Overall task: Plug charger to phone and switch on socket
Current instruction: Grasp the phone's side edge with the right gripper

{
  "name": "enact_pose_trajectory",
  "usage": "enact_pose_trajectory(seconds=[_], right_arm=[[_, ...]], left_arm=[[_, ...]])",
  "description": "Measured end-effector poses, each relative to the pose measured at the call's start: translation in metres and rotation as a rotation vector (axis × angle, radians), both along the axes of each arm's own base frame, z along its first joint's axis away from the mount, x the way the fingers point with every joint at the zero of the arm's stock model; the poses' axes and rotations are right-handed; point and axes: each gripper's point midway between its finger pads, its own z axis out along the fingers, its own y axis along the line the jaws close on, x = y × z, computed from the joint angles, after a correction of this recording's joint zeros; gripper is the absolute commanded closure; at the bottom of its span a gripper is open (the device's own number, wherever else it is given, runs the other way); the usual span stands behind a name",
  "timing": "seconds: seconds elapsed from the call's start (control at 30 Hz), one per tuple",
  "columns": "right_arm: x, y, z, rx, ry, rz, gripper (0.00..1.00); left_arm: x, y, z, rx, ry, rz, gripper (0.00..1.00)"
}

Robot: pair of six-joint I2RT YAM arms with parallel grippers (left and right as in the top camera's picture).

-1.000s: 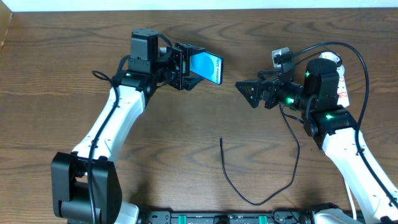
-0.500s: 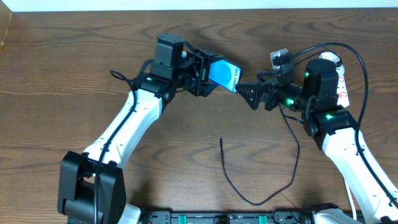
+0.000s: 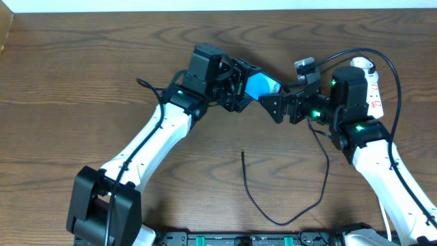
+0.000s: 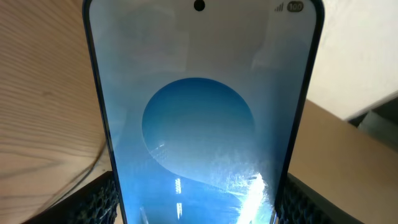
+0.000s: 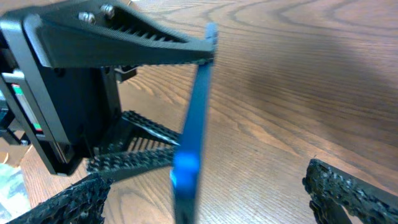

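Next, my right gripper grabs the phone's loose end (image 3: 273,87) (image 5: 191,143) across screen and back, leaving the phone's other end for my left gripper to regrip for plugging.
My left gripper (image 3: 243,89) is shut on the phone (image 3: 263,85) and holds it above the table, its blue screen filling the left wrist view (image 4: 199,118). My right gripper (image 3: 273,105) is open, and the phone's free end sits edge-on (image 5: 194,124) between its two fingers (image 5: 205,196) without visible contact. The charger's thin black cable (image 3: 254,201) lies loose on the table near the front, its free end (image 3: 243,154) pointing away from me. The white socket strip (image 3: 374,89) lies at the far right, partly hidden by the right arm.
The left gripper's black body (image 5: 74,93) looms close in the right wrist view. Thick black arm cables (image 3: 382,58) loop over the right arm. A white plug-like piece (image 3: 362,66) sits at the strip's far end.
My left arm has swung right with the phone, bringing it from mid-table to between the right gripper's fingers. The right gripper has barely moved. The cable has not moved.
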Motion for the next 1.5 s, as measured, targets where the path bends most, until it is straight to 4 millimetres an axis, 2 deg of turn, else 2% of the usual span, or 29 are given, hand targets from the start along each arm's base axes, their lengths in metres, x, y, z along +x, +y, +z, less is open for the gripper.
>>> enact_pose_trajectory(seconds=[0.27, 0.57, 0.83, 1.0, 1.1, 1.13, 1.27, 1.43, 1.5], right_arm=[[0.001, 0.000, -0.003, -0.016, -0.004, -0.008, 0.12], [0.005, -0.004, -0.005, -0.038, -0.011, -0.033, 0.26], [0.007, -0.005, -0.006, -0.048, -0.014, -0.045, 0.28], [0.007, -0.005, -0.006, -0.050, -0.013, -0.046, 0.50], [0.007, -0.004, -0.006, -0.053, -0.016, -0.044, 0.60], [0.006, -0.004, -0.006, -0.052, -0.016, -0.043, 0.67], [0.004, 0.001, -0.006, -0.053, -0.015, -0.032, 0.76], [0.007, -0.001, -0.009, -0.070, -0.015, -0.052, 0.97], [0.009, -0.003, -0.012, -0.074, -0.004, -0.073, 0.99]], left_arm=[[-0.012, -0.018, -0.002, 0.011, 0.006, -0.012, 0.93], [-0.012, -0.021, 0.000, -0.002, 0.021, 0.003, 0.93], [-0.014, -0.030, 0.005, -0.030, 0.022, 0.007, 0.93], [-0.015, -0.030, 0.005, -0.031, 0.025, 0.009, 0.93], [-0.015, -0.030, 0.005, -0.032, 0.025, 0.009, 0.93], [-0.014, -0.030, 0.005, -0.032, 0.025, 0.009, 0.93], [-0.014, -0.030, 0.005, -0.032, 0.024, 0.009, 0.93], [-0.014, -0.029, 0.005, -0.029, 0.026, 0.011, 0.93], [-0.014, -0.029, 0.004, -0.027, 0.024, 0.015, 0.93]])
